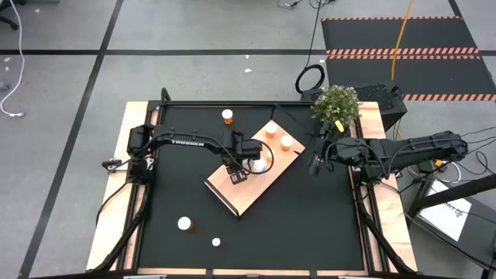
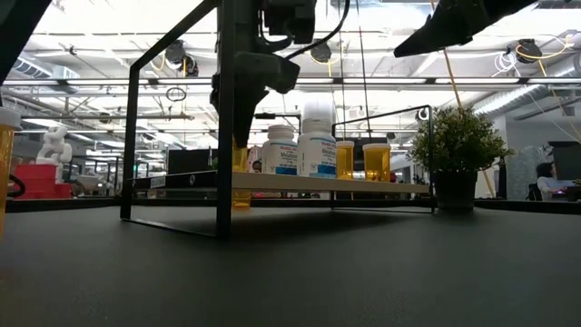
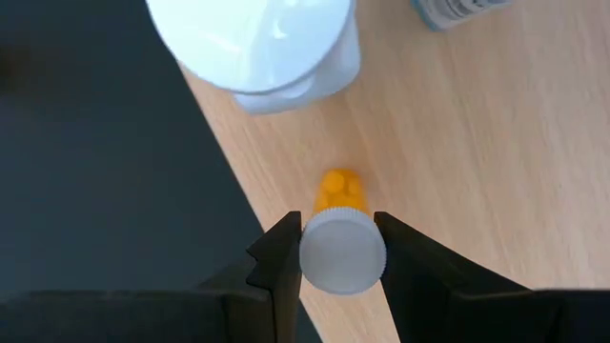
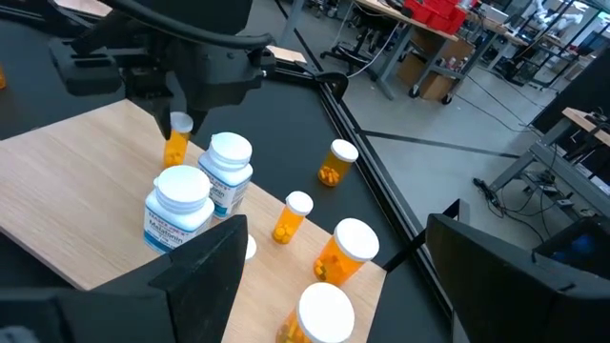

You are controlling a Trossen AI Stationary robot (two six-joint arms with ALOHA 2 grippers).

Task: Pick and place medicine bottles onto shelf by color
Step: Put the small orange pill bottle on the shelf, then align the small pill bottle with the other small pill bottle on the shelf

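My left gripper releases the small orange bottle now, since the bottle's base is at the shelf's wood beside the white bottle.
The light-wood shelf (image 1: pixel 248 190) lies slantwise on the black mat. My left gripper (image 1: pixel 235 169) is over its left part, shut on a small orange bottle with a white cap (image 3: pixel 341 191). This bottle also shows in the right wrist view (image 4: pixel 177 145). Two white bottles (image 4: pixel 229 170) stand upright on the shelf close beside it, and several orange bottles (image 4: pixel 345 250) stand toward the shelf's far end. My right gripper (image 1: pixel 314 164) hangs open and empty off the shelf's right side. My left gripper pinches the orange bottle's white cap (image 3: pixel 343 272) between its two fingers, one on each side. The fingers come from above, pointing down. The bottle is upright below them, over the shelf's wood near its left edge. Whether its base touches the wood, I cannot tell.
One orange bottle (image 1: pixel 227 116) stands on the mat beyond the shelf. Two orange bottles with white caps (image 1: pixel 184 224) stand on the mat near the front. A potted plant (image 1: pixel 337 105) is at the table's far right corner. A big white bottle (image 3: pixel 257 38) is close to my left gripper.
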